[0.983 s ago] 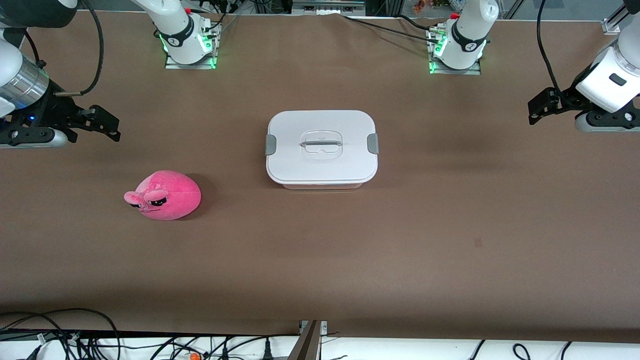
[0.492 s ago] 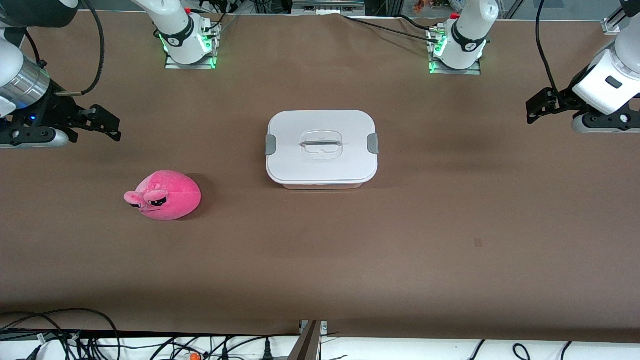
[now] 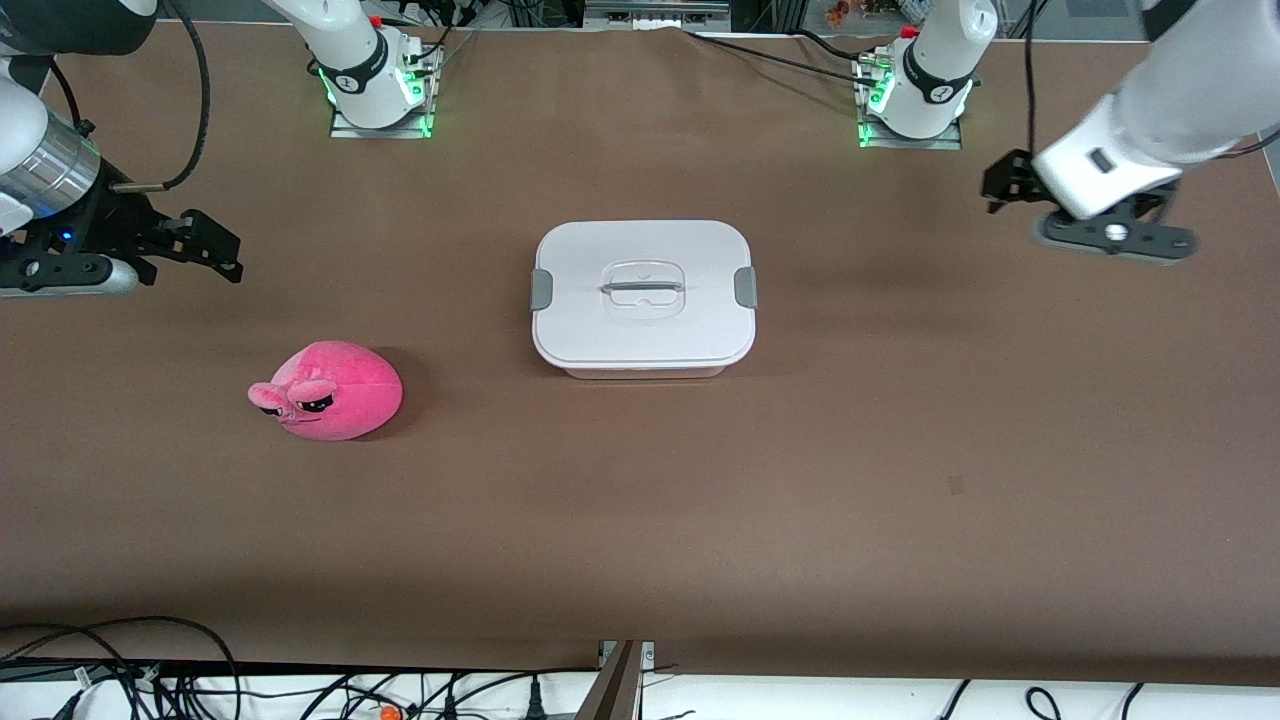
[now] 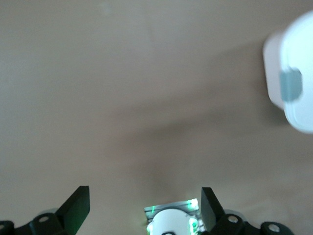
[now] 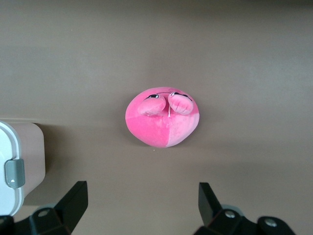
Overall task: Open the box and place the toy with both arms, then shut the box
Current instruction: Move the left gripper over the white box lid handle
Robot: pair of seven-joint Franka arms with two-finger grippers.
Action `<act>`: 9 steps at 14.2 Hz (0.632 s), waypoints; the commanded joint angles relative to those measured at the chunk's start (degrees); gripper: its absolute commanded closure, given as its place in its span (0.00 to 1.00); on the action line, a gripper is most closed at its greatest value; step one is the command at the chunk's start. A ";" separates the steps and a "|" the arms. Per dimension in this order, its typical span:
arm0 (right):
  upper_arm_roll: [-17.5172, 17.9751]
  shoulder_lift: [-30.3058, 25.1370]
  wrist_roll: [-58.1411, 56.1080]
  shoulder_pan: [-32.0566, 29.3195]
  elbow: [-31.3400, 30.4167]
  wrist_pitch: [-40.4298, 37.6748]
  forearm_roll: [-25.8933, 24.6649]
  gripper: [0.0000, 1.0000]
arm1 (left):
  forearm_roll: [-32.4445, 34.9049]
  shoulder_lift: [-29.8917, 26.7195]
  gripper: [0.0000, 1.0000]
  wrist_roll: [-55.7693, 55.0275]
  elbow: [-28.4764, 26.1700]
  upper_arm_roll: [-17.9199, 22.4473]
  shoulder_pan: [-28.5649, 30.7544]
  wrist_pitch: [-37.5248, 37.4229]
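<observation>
My left gripper reaches the white lid and grabs its clear centre handle [image 3: 642,288] next, to open the box for the pink plush toy [image 3: 328,390].
The box [image 3: 645,340] stands shut at the middle of the brown table, with a white lid, grey end clips [image 3: 745,287] and a clear centre handle [image 3: 642,288]. The pink plush toy [image 3: 328,390] lies toward the right arm's end, nearer the front camera than the box. My left gripper [image 3: 1005,180] is open and empty over bare table at the left arm's end. Its wrist view [image 4: 145,203] shows one end of the box [image 4: 293,93]. My right gripper [image 3: 215,250] is open and empty over bare table at the right arm's end. Its wrist view [image 5: 142,203] shows the toy [image 5: 162,120] and a box corner [image 5: 19,166].
The two arm bases [image 3: 378,95] [image 3: 915,100] with green lights stand at the table's edge farthest from the front camera. Cables [image 3: 100,680] hang below the table's nearest edge.
My left arm has swung in from the table's end toward the box and its own base. My right arm and the toy and box have not moved.
</observation>
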 commanded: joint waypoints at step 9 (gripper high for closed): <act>0.22 0.91 0.17 -0.01 0.88 2.84 0.24 0.00 | -10.45 20.16 0.00 23.44 6.81 -12.65 -7.83 17.69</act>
